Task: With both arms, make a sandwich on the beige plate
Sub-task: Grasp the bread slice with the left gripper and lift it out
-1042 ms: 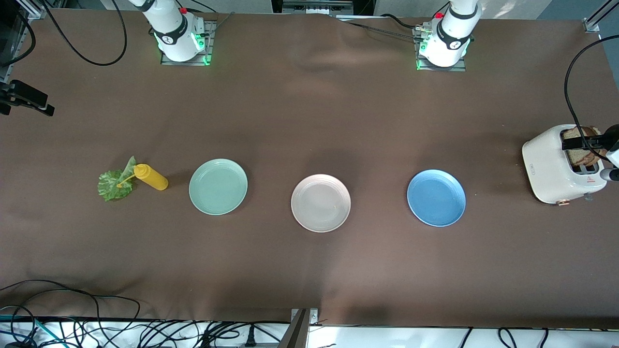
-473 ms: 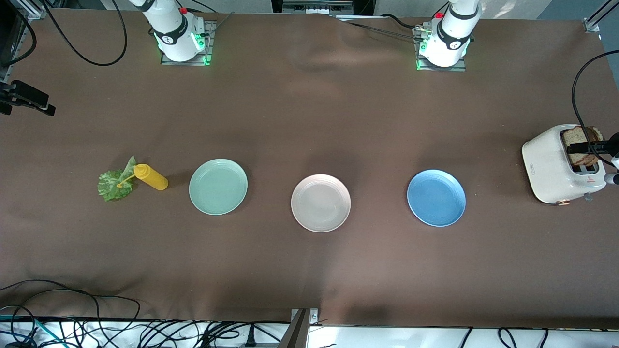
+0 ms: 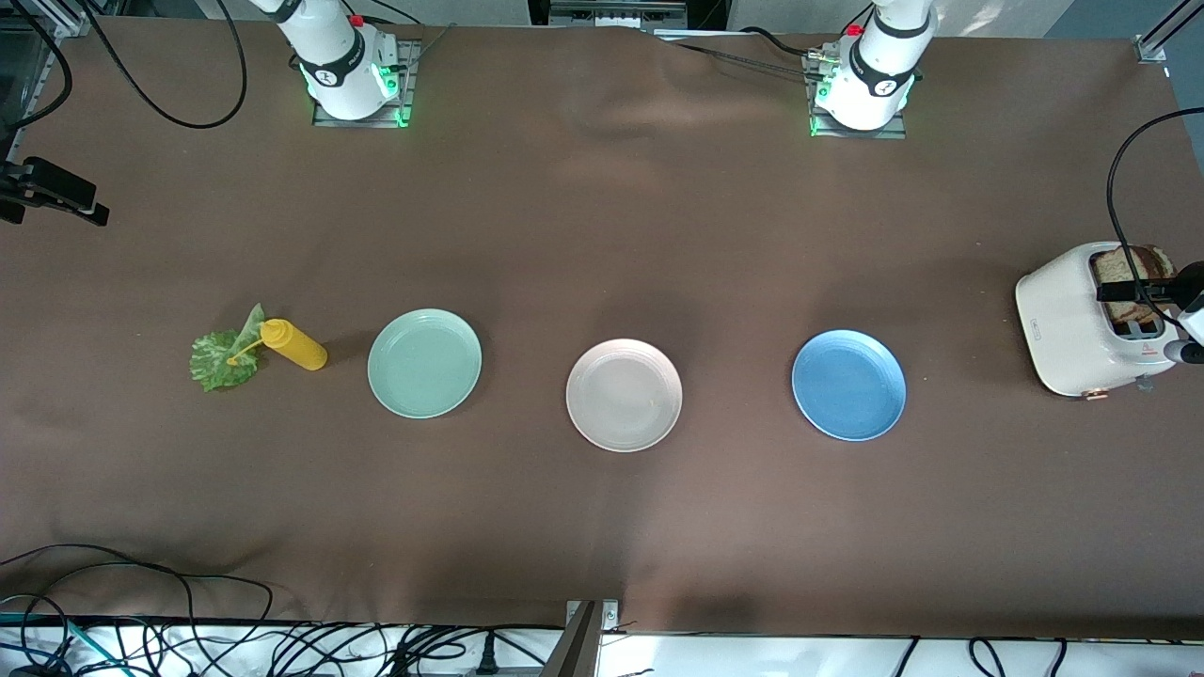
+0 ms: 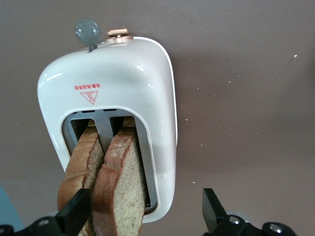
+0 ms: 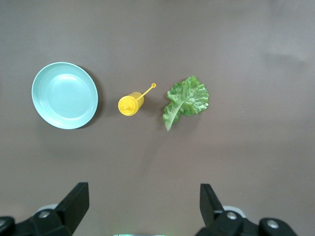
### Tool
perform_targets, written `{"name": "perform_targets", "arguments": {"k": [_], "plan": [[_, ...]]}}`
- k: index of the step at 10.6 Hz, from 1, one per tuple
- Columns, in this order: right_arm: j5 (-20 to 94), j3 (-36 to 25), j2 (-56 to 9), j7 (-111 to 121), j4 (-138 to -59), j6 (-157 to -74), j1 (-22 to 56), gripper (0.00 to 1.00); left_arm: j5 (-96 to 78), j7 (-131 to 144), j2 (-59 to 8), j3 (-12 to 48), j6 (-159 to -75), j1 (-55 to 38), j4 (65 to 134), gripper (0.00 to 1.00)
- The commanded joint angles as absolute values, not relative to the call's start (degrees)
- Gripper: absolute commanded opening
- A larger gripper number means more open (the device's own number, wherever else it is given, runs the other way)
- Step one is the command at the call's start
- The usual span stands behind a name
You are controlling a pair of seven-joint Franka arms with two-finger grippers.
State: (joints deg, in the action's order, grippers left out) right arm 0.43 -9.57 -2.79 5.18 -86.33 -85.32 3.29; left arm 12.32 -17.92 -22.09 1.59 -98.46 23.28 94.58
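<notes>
I should next grip the bread slice with my left gripper by its crusted end, which stands out of the toaster, to start the sandwich on the beige plate (image 3: 624,395).
The beige plate (image 3: 624,395) lies bare at mid-table between a green and a blue plate. Two slices of brown bread (image 3: 1129,261) stand in a white toaster (image 3: 1063,324) at the left arm's end of the table. My left gripper (image 3: 1146,299) hovers just over the toaster, open. In the left wrist view the left gripper (image 4: 142,214) has one slice (image 4: 120,182) between its fingers and the other slice (image 4: 81,162) at one finger. The lettuce leaf (image 5: 186,101) lies flat at the right arm's end. My right gripper (image 5: 142,204) hangs open high over bare table, at the left edge of the front view.
A yellow squeeze bottle (image 3: 293,344) stands upright a little apart from the lettuce (image 3: 221,357). The mint green plate (image 3: 424,362) and the blue plate (image 3: 848,384) flank the beige one. A black cable (image 3: 1115,179) loops above the toaster. Loose cables run along the table's front edge.
The left gripper has shifted a little over the toaster and its cable has swayed. Plates, lettuce and bottle have not moved.
</notes>
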Motion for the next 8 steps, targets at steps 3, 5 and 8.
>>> {"name": "perform_targets", "arguments": {"k": [3, 5, 8], "plan": [[-0.1, -9.5, -2.8, 5.7, -86.1, -84.7, 3.4, 1.00, 14.2, -21.0, -23.6, 2.1, -98.5, 24.1, 94.2, 1.00], [-0.1, -9.5, -3.1, 5.7, -86.1, -84.7, 3.3, 1.00, 14.1, -21.0, -24.0, 2.1, -98.3, 24.1, 94.2, 1.00], [-0.1, -9.5, -3.1, 5.7, -86.1, -84.6, 3.4, 1.00, 13.8, -21.0, -24.3, 2.1, -96.2, 24.2, 94.2, 1.00]]}}
